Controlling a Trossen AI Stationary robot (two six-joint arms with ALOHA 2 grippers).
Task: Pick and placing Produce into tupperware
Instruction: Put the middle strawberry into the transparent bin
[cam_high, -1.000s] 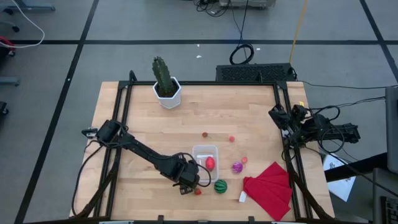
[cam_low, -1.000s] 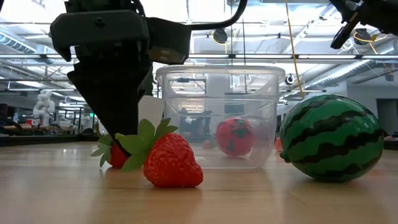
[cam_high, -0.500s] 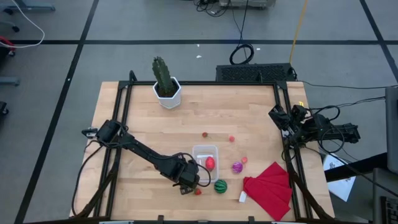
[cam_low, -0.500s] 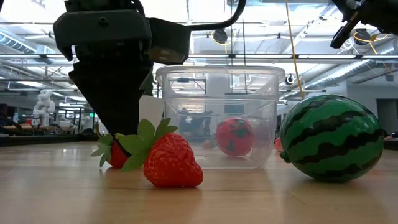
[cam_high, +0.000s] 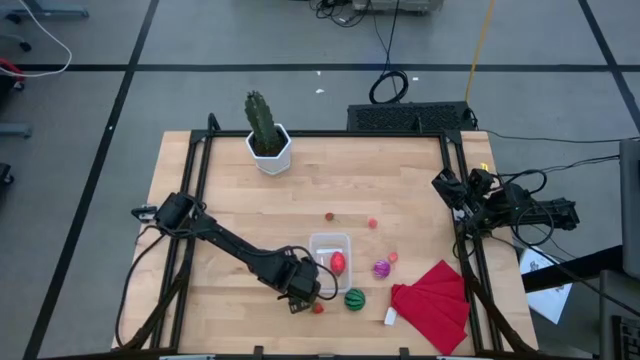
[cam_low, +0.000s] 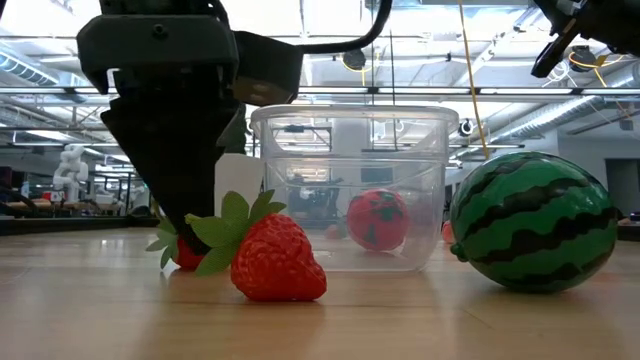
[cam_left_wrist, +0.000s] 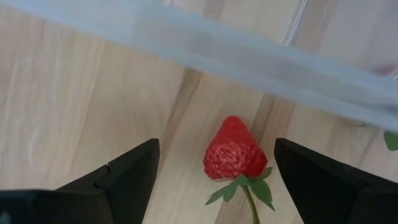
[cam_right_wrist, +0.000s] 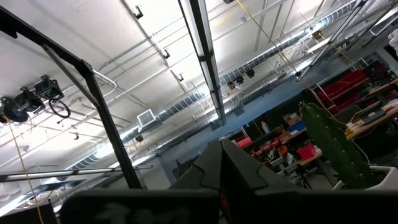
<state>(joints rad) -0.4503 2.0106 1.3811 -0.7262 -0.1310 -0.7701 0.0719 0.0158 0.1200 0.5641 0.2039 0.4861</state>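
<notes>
My left gripper needs to close now: its fingers are beside the red strawberry (cam_left_wrist: 234, 153) in the left wrist view, at the same height as the strawberry's body.
My left gripper (cam_high: 298, 297) (cam_left_wrist: 214, 180) is open and points down just beside the left wall of the clear tupperware (cam_high: 330, 250) (cam_low: 350, 185). Its fingers stand on either side of a small red strawberry (cam_left_wrist: 234, 153) (cam_low: 182, 250) that lies on the table, without touching it. A second strawberry (cam_low: 276, 262) (cam_high: 318, 308) lies beside it, closer to the near edge. A red piece (cam_high: 338, 262) (cam_low: 377, 220) sits inside the tupperware. The green striped ball (cam_high: 354, 299) (cam_low: 535, 222) and the purple piece (cam_high: 381, 268) rest on the table. My right gripper (cam_high: 447, 186) waits, shut, over the right edge.
Small pink and red bits (cam_high: 372, 224) (cam_high: 329, 216) (cam_high: 393, 257) lie past the tupperware. A red folded cloth (cam_high: 432, 305) with a small white object (cam_high: 390, 316) beside it covers the near right corner. A cactus in a white pot (cam_high: 267, 135) stands at the far left.
My left gripper has crept slightly toward the table's near edge above the strawberry; the strawberry itself has not moved.
</notes>
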